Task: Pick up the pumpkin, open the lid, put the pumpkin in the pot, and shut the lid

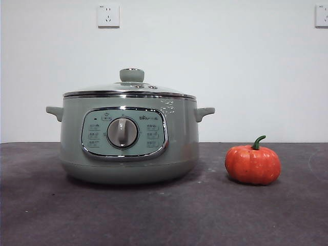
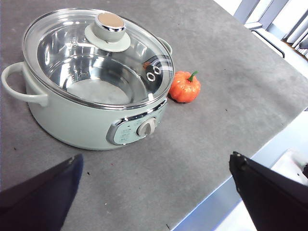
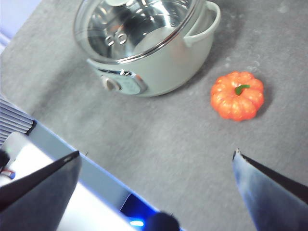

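The left gripper grabs the glass lid by the narrow knob on top (image 1: 132, 76) next, since the lid is as wide as the whole pot (image 1: 128, 148).
The sage-green pot (image 1: 128, 148) stands on the dark table with its glass lid (image 1: 130, 91) closed on it; the knob (image 1: 131, 75) is on top. The orange pumpkin (image 1: 252, 164) sits on the table to the pot's right, apart from it. The left wrist view shows the pot (image 2: 72, 115), lid (image 2: 96, 53) and pumpkin (image 2: 185, 86) from above; my left gripper (image 2: 156, 166) is open, high above the table's near edge. The right wrist view shows the pot (image 3: 159, 67) and pumpkin (image 3: 237, 95); my right gripper (image 3: 156, 156) is open, well above the table. Neither gripper shows in the front view.
The grey table (image 1: 164, 215) ends at a near edge (image 2: 231, 192) with a light frame below. A white wall with sockets (image 1: 108, 16) stands behind. The pot's inside is bare steel.
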